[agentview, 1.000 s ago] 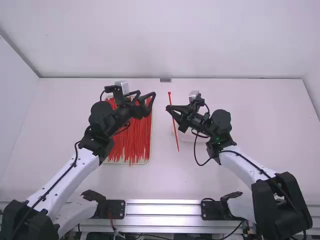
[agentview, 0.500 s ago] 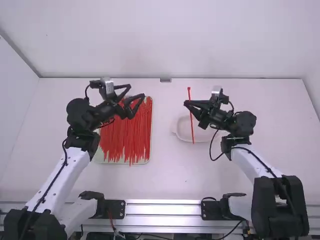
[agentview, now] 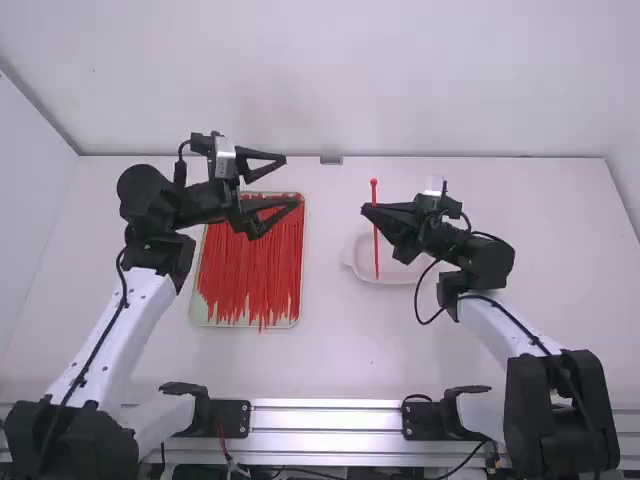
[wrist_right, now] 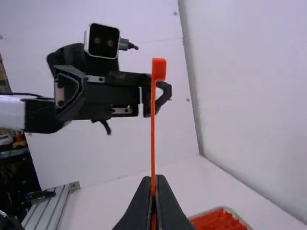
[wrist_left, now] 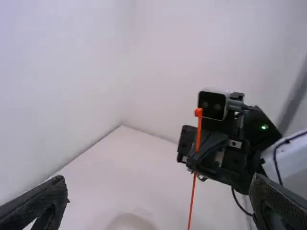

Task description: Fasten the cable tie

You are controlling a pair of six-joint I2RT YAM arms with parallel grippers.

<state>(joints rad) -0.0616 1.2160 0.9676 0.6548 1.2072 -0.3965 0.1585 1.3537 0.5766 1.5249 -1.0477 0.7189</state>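
Note:
The robot's left gripper should next hold the cable tie by its head end [agentview: 374, 183], so the cable tie's thin tail [agentview: 376, 262] stays free for fastening.
My right gripper [agentview: 383, 222] is shut on a single red cable tie [agentview: 375, 235], held upright with its head on top, above the white bowl [agentview: 392, 274]. The right wrist view shows the fingers [wrist_right: 144, 203] pinching the tie [wrist_right: 153, 124] below its head. My left gripper [agentview: 284, 181] hangs open and empty above the far end of the tray [agentview: 296, 322] of red cable ties, a short way left of the held tie. From the left wrist view, the right gripper [wrist_left: 207, 155] and the tie [wrist_left: 195, 143] face me between my spread fingers [wrist_left: 45, 201].
The tray holds several loose red ties [agentview: 252, 268] left of the middle. White walls close off the back and the left side. Bare table lies at the right and in front of the bowl.
The right gripper carried the tie rightward from the middle to above the bowl. The left arm drew back to the left and its gripper rose, still open.

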